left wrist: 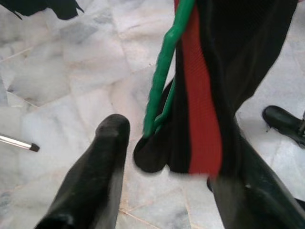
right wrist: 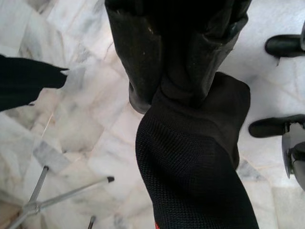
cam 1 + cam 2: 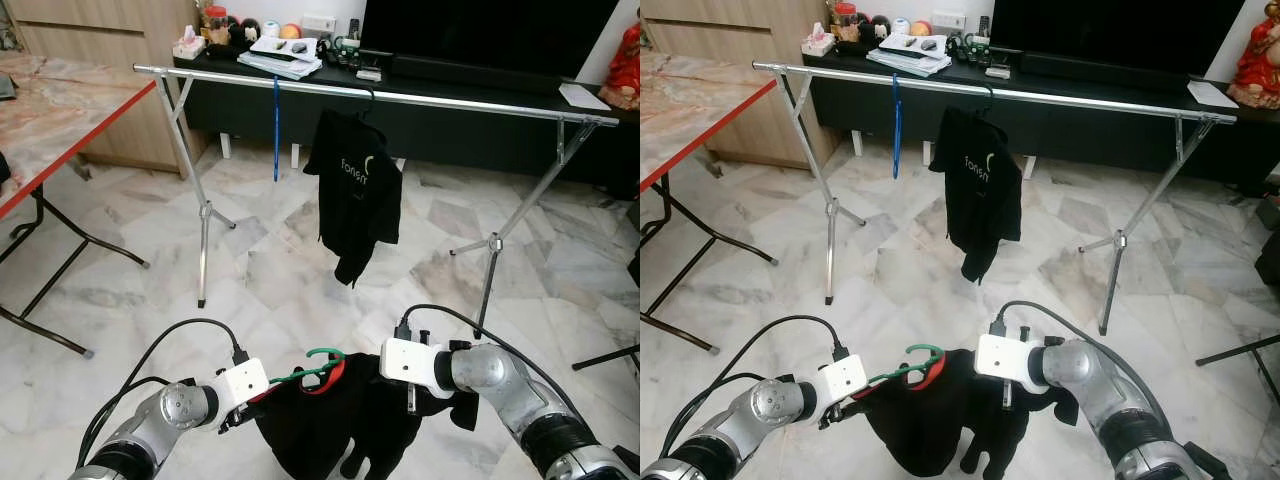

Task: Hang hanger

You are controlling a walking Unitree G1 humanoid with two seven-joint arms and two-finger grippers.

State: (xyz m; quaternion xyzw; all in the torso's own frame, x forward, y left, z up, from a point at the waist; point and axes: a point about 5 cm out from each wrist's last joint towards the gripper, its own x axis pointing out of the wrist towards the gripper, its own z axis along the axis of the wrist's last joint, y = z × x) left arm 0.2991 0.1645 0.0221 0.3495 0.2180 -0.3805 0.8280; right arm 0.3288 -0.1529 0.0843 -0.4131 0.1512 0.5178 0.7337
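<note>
The left gripper next needs to grab the shirt by its loose shoulder edge, because the shirt's cloth hangs loosely past the green hanger's tip [image 3: 275, 380].
A green hanger [image 3: 310, 366] carries a black shirt [image 3: 320, 425] with a red collar, held low before me between both arms. My left gripper [image 1: 171, 152] is open around the hanger's shoulder end. One finger [image 1: 112, 143] stands just clear of the green bar and the other lies against the cloth. My right gripper [image 2: 176, 90] is shut on the shirt's black fabric at the other shoulder [image 3: 412, 395]. The silver clothes rail [image 3: 420, 98] runs across the room ahead, well beyond the hanger.
On the rail hang another black shirt [image 3: 355, 185] and a bare blue hanger [image 3: 276, 130]. The rack's splayed legs [image 3: 203, 225] [image 3: 492, 250] stand on the marble floor. A red-edged folding table [image 3: 60, 120] is on the left, a black TV console [image 3: 470, 125] behind.
</note>
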